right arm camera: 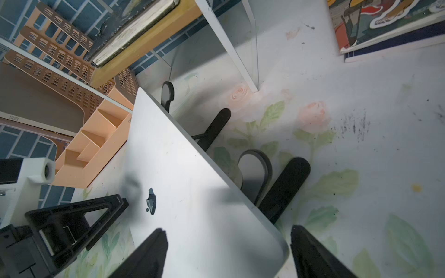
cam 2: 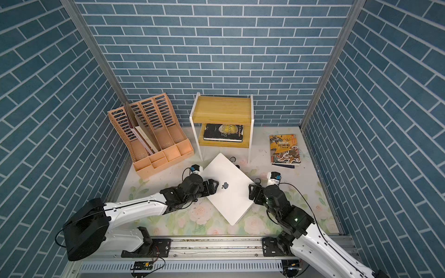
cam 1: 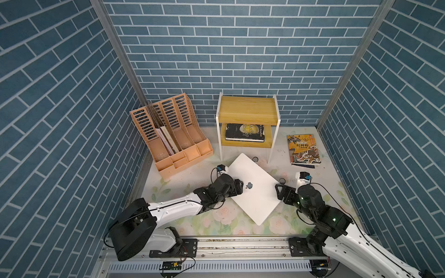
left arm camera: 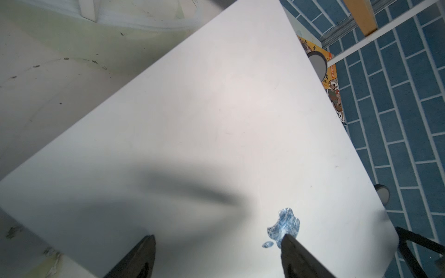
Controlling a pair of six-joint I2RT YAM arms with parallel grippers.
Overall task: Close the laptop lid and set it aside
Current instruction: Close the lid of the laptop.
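My right gripper will next grip the shut laptop's corner across its thickness, leaving its far edge free to set it aside.
The laptop (cam 1: pixel 258 199) lies shut and turned diagonally in the middle of the flowered table in both top views. Its silver-white laptop lid (cam 2: pixel 231 199) faces up, showing the dark apple logo (cam 1: pixel 249 185). It rests on a black folding stand (right arm camera: pixel 284 187), whose feet stick out past its far edge. My left gripper (left arm camera: pixel 218 238) hovers open over the lid, with one fingertip (left arm camera: pixel 287 240) at the logo. My right gripper (right arm camera: pixel 227 232) is open at the laptop's right corner, one finger over the lid and the other beyond its edge. Neither holds anything.
A peach file organizer (cam 1: pixel 168 134) stands at the back left. A wooden two-tier shelf (cam 1: pixel 248 113) stands behind the laptop, with a black book (cam 1: pixel 244 132) on its lower tier. A colourful book (cam 1: pixel 304 149) lies at the back right. Blue brick walls enclose three sides.
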